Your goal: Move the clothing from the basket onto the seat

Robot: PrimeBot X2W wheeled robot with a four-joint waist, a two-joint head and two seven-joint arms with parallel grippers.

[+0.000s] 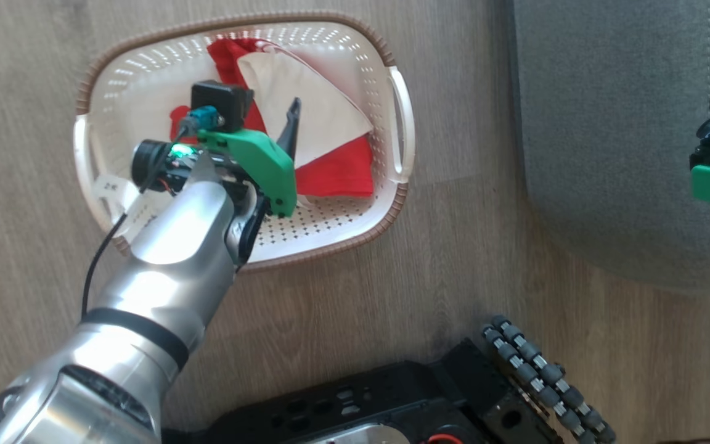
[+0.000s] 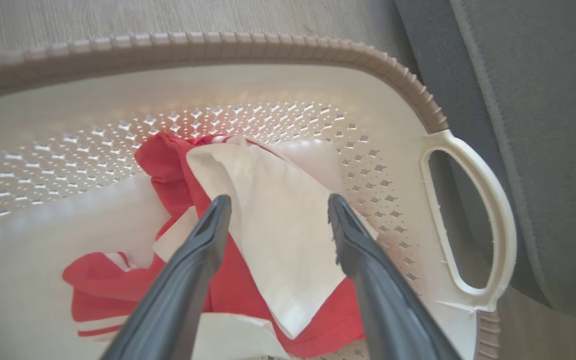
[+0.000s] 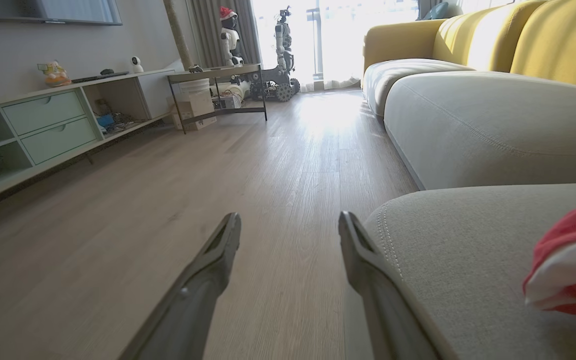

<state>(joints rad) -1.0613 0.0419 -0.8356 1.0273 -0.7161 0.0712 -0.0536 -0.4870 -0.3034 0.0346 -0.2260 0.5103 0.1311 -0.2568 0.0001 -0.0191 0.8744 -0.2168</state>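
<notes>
My left gripper will next lift the clothing out of the basket so my right gripper can take it over to the grey seat (image 1: pixel 614 123), so it should grab the clothing by its white panel (image 1: pixel 315 111).
The cream basket (image 1: pixel 401 123) with its brown rim stands on the wood floor, and red-and-white clothing (image 1: pixel 324 139) lies crumpled inside it. My left gripper (image 2: pixel 275 210) is open over that heap, its fingers (image 2: pixel 208 235) spread on either side of a white panel of the clothing (image 2: pixel 273 225), inside the basket (image 2: pixel 468 210). The grey seat (image 1: pixel 614 123) lies to the right of the basket. My right gripper (image 3: pixel 288 225) is open and empty, low over the floor at the edge of the seat (image 3: pixel 458 250). A red-and-white garment (image 3: pixel 573 265) rests on that cushion.
My dark wheeled base (image 1: pixel 453 394) sits at the bottom of the head view. Ahead of the right wrist are a yellow-backed sofa (image 3: pixel 493 120), a low TV cabinet (image 3: pixel 43 125), a metal-legged side table (image 3: pixel 218 90) and other robots by the window (image 3: pixel 283 45).
</notes>
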